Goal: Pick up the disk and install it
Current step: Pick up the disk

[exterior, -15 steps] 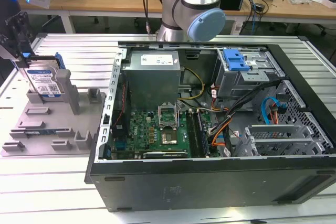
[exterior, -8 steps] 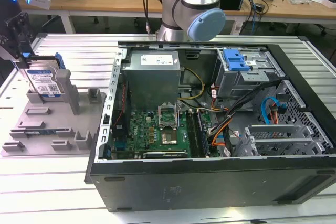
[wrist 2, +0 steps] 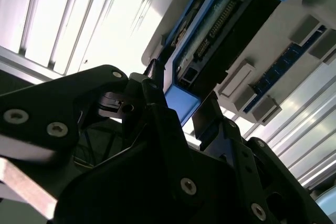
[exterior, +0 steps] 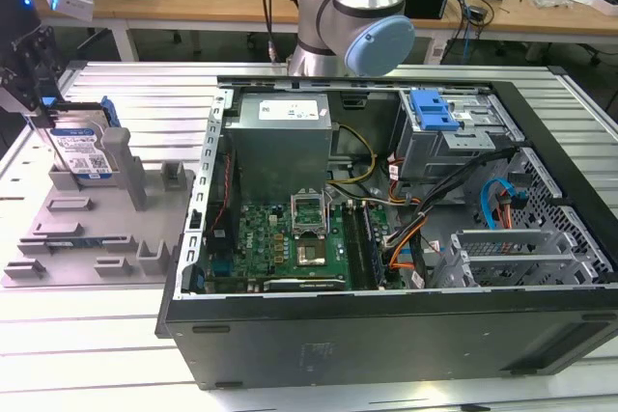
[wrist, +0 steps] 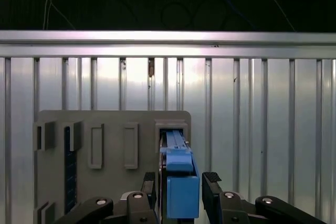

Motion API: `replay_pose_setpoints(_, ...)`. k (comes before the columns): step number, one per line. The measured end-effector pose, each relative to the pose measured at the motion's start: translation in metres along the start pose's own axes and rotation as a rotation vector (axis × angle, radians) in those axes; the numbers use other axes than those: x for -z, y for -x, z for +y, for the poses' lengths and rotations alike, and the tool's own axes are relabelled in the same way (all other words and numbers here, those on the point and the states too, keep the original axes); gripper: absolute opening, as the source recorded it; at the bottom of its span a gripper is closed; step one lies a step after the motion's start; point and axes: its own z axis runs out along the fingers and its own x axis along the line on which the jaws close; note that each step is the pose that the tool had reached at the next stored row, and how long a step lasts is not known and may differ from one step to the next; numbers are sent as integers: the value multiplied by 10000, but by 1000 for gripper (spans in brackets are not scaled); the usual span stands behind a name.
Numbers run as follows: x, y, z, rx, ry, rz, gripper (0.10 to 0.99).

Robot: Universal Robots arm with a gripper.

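Both black fingers are beside the blue bracket of the disk in the wrist view. My gripper needs to close on the bracket.
The disk (exterior: 83,151) stands on edge in a slot at the back of the grey moulded tray (exterior: 97,250), at the exterior view's far left. Its white-and-blue label faces the camera and a blue carrier bracket frames it. My gripper (exterior: 58,115) hangs right over its top edge. In both wrist views the two black fingers (wrist: 211,180) straddle the blue bracket of the disk (wrist: 182,195), with a thin gap showing on each side. The gripper (wrist: 181,182) is open around it. The second wrist view shows the disk's (wrist 2: 220,35) connector edge between the gripper's (wrist 2: 181,100) fingers.
An open computer case (exterior: 386,335) lies on the slatted metal table (exterior: 87,335) to the exterior view's right of the tray. A drive bay with a blue latch (exterior: 432,110) sits at its back. The arm's base (exterior: 352,16) stands behind the case. The tray (wrist: 113,192) has upright posts.
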Motion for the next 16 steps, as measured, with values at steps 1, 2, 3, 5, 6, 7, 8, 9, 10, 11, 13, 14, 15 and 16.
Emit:
replay_pose_setpoints(1,-9,0,0,-10,0,0,482)
replay_pose_setpoints(2,-14,0,0,-16,0,0,482)
replay_pose_setpoints(3,-17,0,0,-20,0,0,482)
replay_pose_setpoints(5,-25,0,0,-32,0,0,482)
replay_pose_setpoints(6,-29,-1,0,-38,0,-1,482)
replay_pose_setpoints(7,-32,-1,0,-43,0,-1,482)
replay_pose_setpoints(8,-37,-1,0,-55,1,0,482)
replay_pose_setpoints(9,-41,-1,0,-67,0,-1,482)
replay_pose_setpoints(10,-46,-1,-1,-79,0,-1,467)
replay_pose_setpoints(11,-50,-1,-1,-88,0,-2,392)
replay_pose_setpoints(13,-60,-1,-1,-108,-1,-2,392)
replay_pose_setpoints(14,-64,-1,-1,-115,0,-2,392)
replay_pose_setpoints(15,-66,-2,-1,-121,0,-2,392)
replay_pose_setpoints(16,-70,-2,-1,-129,0,-2,392)
